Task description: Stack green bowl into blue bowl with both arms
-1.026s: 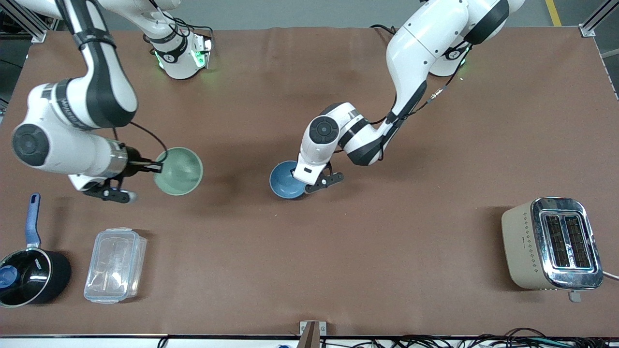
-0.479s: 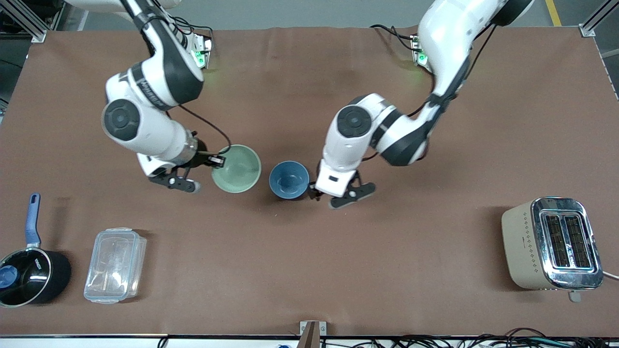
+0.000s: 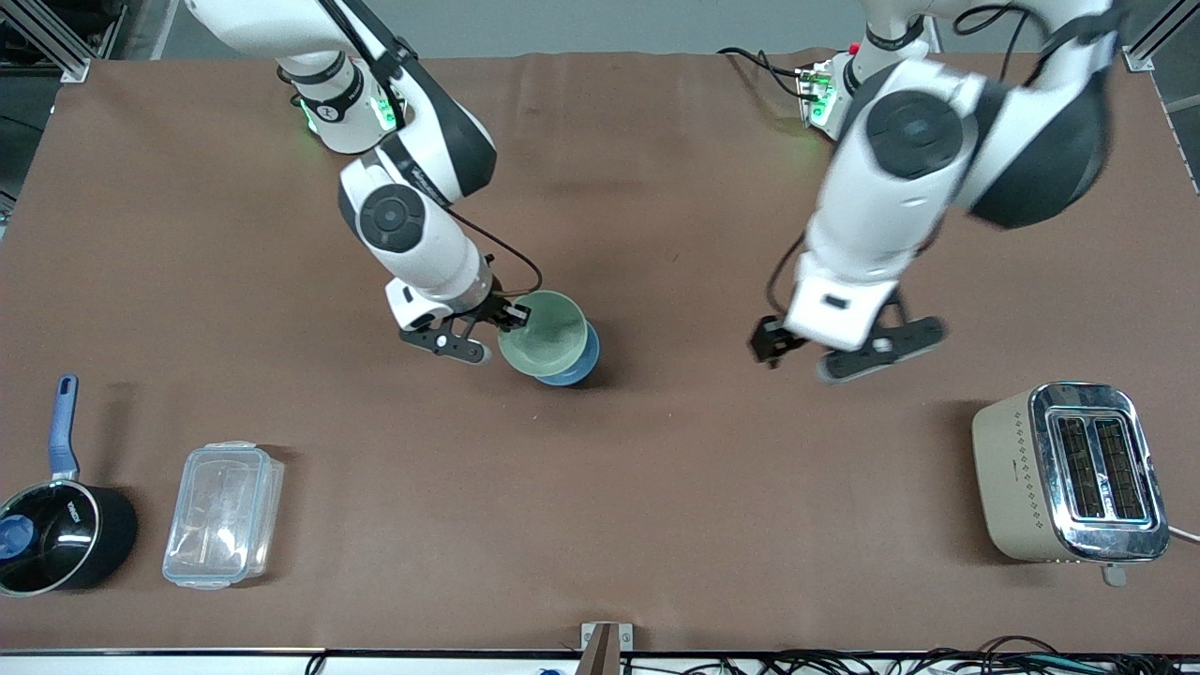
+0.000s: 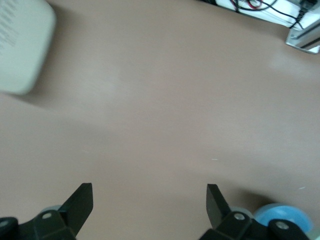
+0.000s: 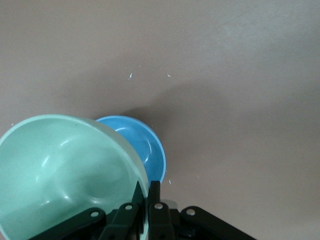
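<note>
My right gripper should keep hold of the green bowl and lower it about 8 cm, moving about 2 cm across, over the blue bowl, before it lets go. The green bowl still hangs above and off-centre of the blue bowl's rim.
My right gripper (image 3: 514, 314) is shut on the rim of the pale green bowl (image 3: 544, 333) and holds it tilted just over the blue bowl (image 3: 574, 367), which stands on the table mid-way between the arms. In the right wrist view the green bowl (image 5: 65, 175) covers most of the blue bowl (image 5: 142, 147), and my gripper (image 5: 148, 192) pinches its rim. My left gripper (image 3: 797, 352) is open and empty, raised over bare table between the bowls and the toaster; its fingers (image 4: 82, 200) stand wide apart.
A beige and chrome toaster (image 3: 1069, 473) stands near the front camera at the left arm's end. A clear lidded plastic box (image 3: 223, 514) and a black saucepan with a blue handle (image 3: 56, 525) stand near the front at the right arm's end.
My right gripper carried the green bowl toward the left arm's end until it is over the blue bowl. My left gripper let go of the blue bowl, rose and drew away toward the toaster.
</note>
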